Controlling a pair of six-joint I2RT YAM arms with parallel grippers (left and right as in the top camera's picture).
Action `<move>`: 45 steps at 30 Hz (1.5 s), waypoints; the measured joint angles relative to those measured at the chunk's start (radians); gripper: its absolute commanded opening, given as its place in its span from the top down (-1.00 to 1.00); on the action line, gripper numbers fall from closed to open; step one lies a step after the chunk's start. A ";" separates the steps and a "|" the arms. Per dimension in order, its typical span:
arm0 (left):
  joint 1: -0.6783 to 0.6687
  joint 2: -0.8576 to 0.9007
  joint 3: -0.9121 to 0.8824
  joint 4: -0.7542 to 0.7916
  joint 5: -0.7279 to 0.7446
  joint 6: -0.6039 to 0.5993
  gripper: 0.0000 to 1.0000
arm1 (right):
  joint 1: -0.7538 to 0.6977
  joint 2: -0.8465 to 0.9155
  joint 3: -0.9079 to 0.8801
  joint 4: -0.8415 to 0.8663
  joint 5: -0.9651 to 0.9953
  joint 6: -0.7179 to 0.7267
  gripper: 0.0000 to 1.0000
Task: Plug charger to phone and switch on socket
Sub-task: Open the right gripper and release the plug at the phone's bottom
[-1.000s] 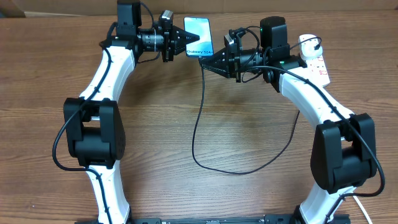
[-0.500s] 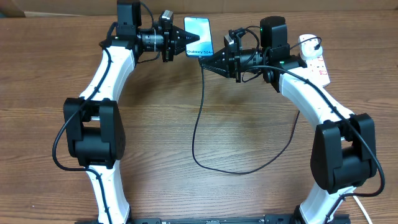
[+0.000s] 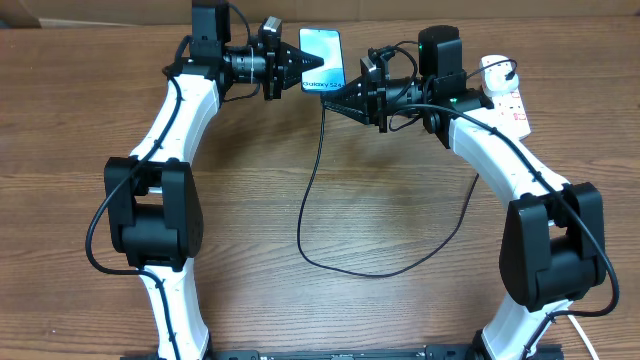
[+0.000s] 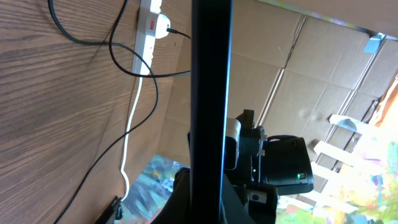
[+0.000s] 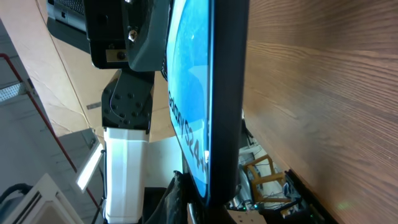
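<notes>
My right gripper is ready to open, as its fingers on the plug touch the phone's near end (image 3: 318, 90) (image 5: 211, 196), and the plug would stay seated there if I opened now.
The phone (image 3: 328, 50) is held screen up above the far middle of the table, lit light blue with "Galaxy" text. My left gripper (image 3: 312, 60) is shut on its left edge. In the left wrist view the phone (image 4: 211, 93) is a black bar rising from the jaws (image 4: 205, 202). My right gripper (image 3: 331, 97) is shut on the plug end of the charger (image 3: 310, 190), right at the phone's near end. The right wrist view shows the phone (image 5: 202, 81) just above the jaws (image 5: 193, 202); the plug tip is hidden. The socket (image 3: 508, 98) lies at the far right.
The black cable loops across the middle of the table and back up toward the socket (image 4: 148, 25). A thick white cord (image 4: 130, 124) runs from the strip off the table. Cardboard boxes stand behind the far edge.
The left gripper and the phone have shifted slightly to the right. The right gripper has stayed at the phone's near end. The cable loop has swung left.
</notes>
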 measured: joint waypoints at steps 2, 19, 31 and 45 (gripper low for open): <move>0.000 0.000 0.000 0.000 0.000 0.000 0.92 | 0.000 0.000 0.000 0.001 0.001 0.004 0.92; -0.002 0.000 0.000 0.000 0.001 -0.003 0.92 | 0.000 -0.004 0.000 -0.001 0.018 0.021 0.93; -0.003 0.000 0.000 0.000 0.007 -0.003 0.92 | 0.000 -0.005 0.000 -0.002 0.047 0.037 0.38; -0.034 0.000 0.000 -0.003 0.074 0.002 0.92 | -0.001 -0.005 0.000 0.002 0.123 0.030 -0.21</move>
